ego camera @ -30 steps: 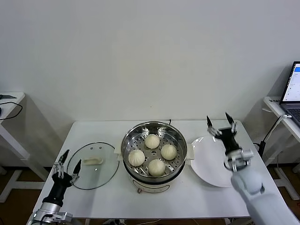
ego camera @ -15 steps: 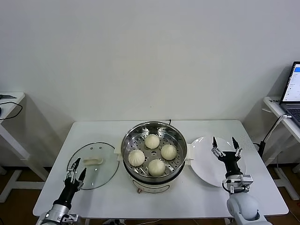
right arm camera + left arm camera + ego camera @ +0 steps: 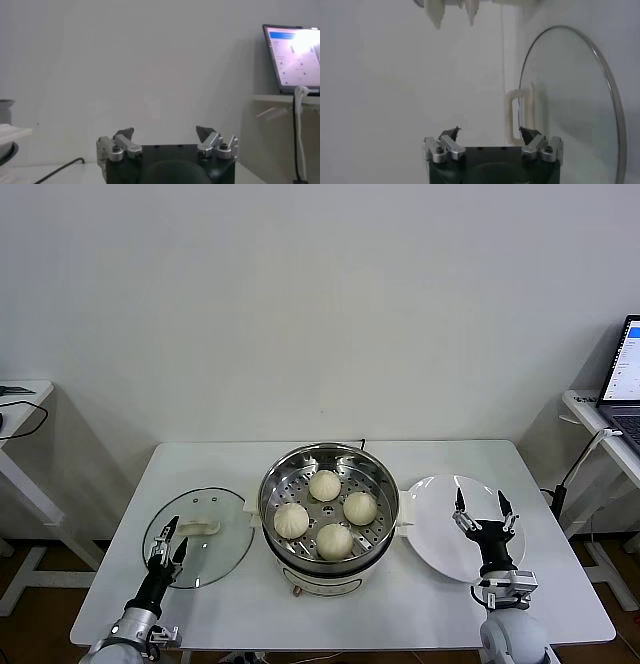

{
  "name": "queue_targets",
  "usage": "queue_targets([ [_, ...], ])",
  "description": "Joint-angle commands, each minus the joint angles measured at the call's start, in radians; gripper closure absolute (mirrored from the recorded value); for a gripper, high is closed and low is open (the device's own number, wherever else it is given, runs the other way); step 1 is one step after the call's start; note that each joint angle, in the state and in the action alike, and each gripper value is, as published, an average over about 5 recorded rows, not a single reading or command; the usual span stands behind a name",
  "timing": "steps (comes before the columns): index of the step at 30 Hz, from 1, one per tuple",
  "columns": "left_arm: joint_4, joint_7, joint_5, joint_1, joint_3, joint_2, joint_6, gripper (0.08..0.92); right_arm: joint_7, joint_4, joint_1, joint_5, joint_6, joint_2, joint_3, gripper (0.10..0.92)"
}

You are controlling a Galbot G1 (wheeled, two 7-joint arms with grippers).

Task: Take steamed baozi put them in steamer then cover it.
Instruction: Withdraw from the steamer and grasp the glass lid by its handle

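Observation:
I will next use my left gripper to cover the steel steamer and the baozi, gripping the glass lid by its white handle (image 3: 199, 528) (image 3: 522, 115).
Several cream-white baozi (image 3: 335, 541) sit on the perforated tray inside the shiny steel steamer (image 3: 275, 474) at the table's middle. The glass lid (image 3: 215, 554) with its white handle (image 3: 199, 528) lies flat on the table to the steamer's left; in the left wrist view the lid (image 3: 570, 100) and its handle (image 3: 522, 115) lie just ahead. My left gripper (image 3: 169, 535) stands open at the lid's near-left edge, empty (image 3: 490, 132). My right gripper (image 3: 482, 512) stands open over the white plate (image 3: 440, 539), holding nothing (image 3: 164, 132).
The white plate lies to the right of the steamer. A side table with a laptop (image 3: 624, 379) stands at the far right, also in the right wrist view as the laptop (image 3: 295, 57). Another small table (image 3: 20, 399) is at the far left. A black cable (image 3: 60, 169) runs behind the steamer.
My right arm has dropped and drawn back toward me, its gripper now low over the plate. My left gripper has moved right, onto the lid's near-left edge. Both stayed open.

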Motion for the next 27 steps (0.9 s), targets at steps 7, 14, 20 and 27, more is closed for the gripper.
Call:
queue_targets([
  [7,0.068,0.0,0.05,-0.093,0.009,-0.029,0.015,0.177,0.003,0.0,-0.016,-0.018,0.003,0.016,0.011,0.203],
  [14,0.077,0.012,0.052,-0.118,0.012,-0.036,0.026,0.177,0.001,-0.005,-0.015,-0.025,0.005,0.018,0.01,0.203],
  [20,0.098,0.016,0.052,-0.135,0.017,-0.039,0.029,0.177,0.001,-0.006,-0.016,-0.025,0.005,0.017,0.012,0.203],
  [27,0.118,0.017,0.053,-0.158,0.02,-0.052,0.034,0.177,0.001,-0.007,-0.02,-0.03,0.007,0.021,0.013,0.203],
])
